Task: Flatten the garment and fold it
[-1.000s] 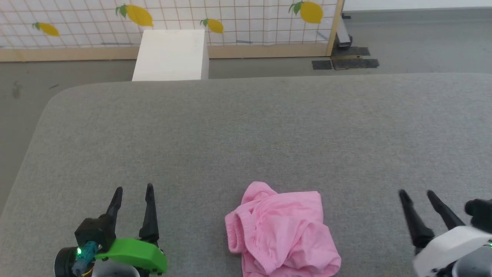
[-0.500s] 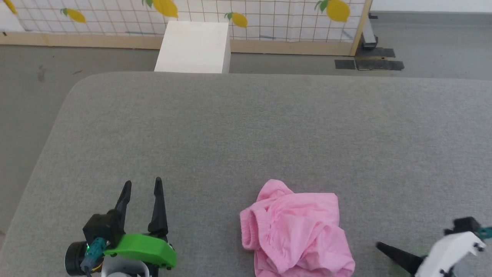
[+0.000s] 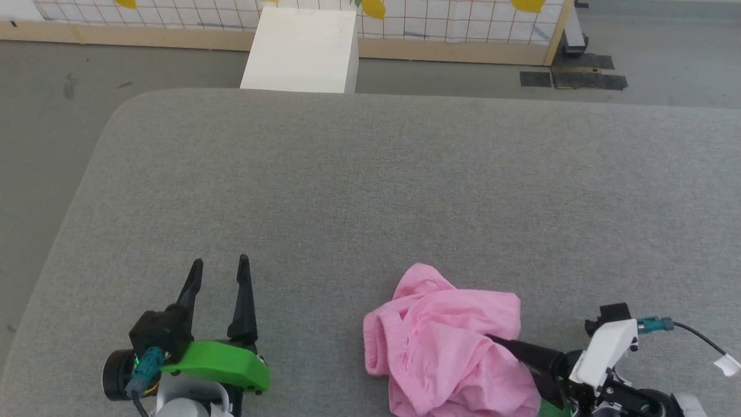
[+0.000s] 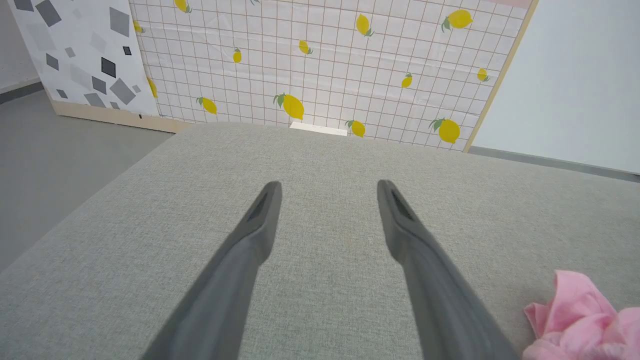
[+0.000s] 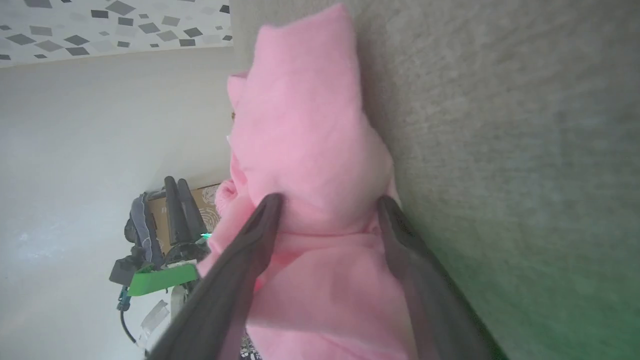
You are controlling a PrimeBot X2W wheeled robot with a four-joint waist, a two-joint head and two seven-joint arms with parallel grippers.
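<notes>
The crumpled garment (image 3: 437,354) needs to be folded into a neat bundle. My right gripper will pinch it by its loose fold of cloth (image 3: 486,326) next.
The garment (image 3: 446,341) lies crumpled in a pink heap near the front edge of the grey cloth table (image 3: 370,174), its gathered elastic edge at the left side. My right gripper (image 3: 501,347) lies sideways, pointing left into the heap's right side. In the right wrist view it (image 5: 328,199) is open, with a fold of the garment (image 5: 310,150) between its fingers. My left gripper (image 3: 220,262) stands open over bare table to the left of the garment, touching nothing. In the left wrist view, the left gripper (image 4: 328,186) has the garment (image 4: 580,320) at its lower right.
A white box (image 3: 301,49) stands on the floor just past the table's far edge. Behind it runs a lemon-print partition (image 3: 463,17), and dark mats (image 3: 573,78) lie on the floor at the far right. The table's rounded left corner (image 3: 116,116) drops to grey floor.
The camera has tipped down and shifted. My right gripper has swung from pointing up at the far right to pointing left, its fingers now around the garment's right side. The left gripper has held still.
</notes>
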